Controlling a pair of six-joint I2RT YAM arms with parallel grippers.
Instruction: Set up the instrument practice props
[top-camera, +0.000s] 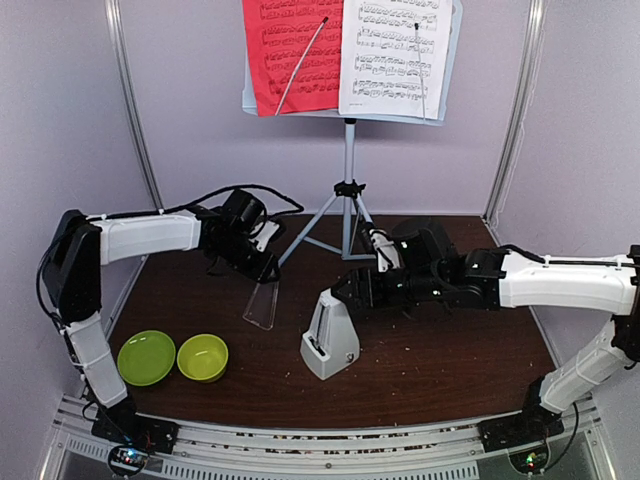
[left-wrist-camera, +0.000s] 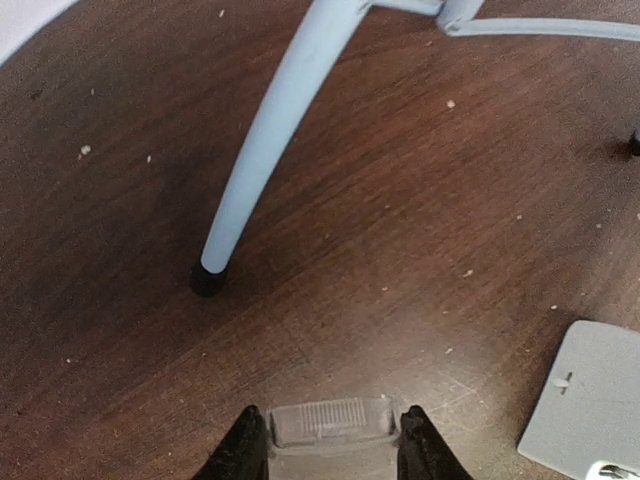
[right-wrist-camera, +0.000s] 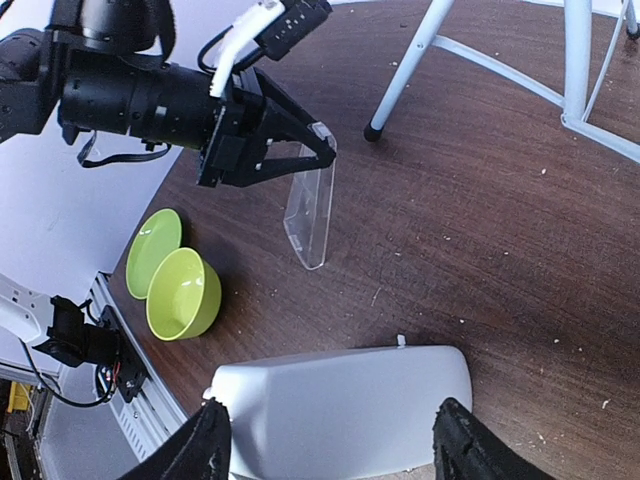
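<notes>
I will keep holding the ribbed end of the clear plastic cover (top-camera: 262, 305) with my left gripper, because the cover hangs steeply and would fall onto the open table if I opened now. I should lower the cover about 5 cm and move it about 4 cm to the left first, then let go.
The grey-white music stand (top-camera: 348, 180) is upright at the back of the table, with a red sheet (top-camera: 295, 55) and a white sheet (top-camera: 395, 55) on its desk. The whitish pyramid metronome (top-camera: 332, 340) stands on the table in front of it. My right gripper (right-wrist-camera: 333, 425) is open, one finger on each side of the metronome (right-wrist-camera: 340, 410). Left of it, my left gripper (top-camera: 262, 272) is shut on a clear plastic cover (top-camera: 262, 305) that hangs down toward the table. The left wrist view shows the cover's ribbed end (left-wrist-camera: 333, 425) between the fingers.
A lime-green plate and bowl sit side by side at the front left. A tripod leg (left-wrist-camera: 260, 140) of the stand ends in a black foot (left-wrist-camera: 208, 278) just ahead of the left gripper. Purple walls close in the table.
</notes>
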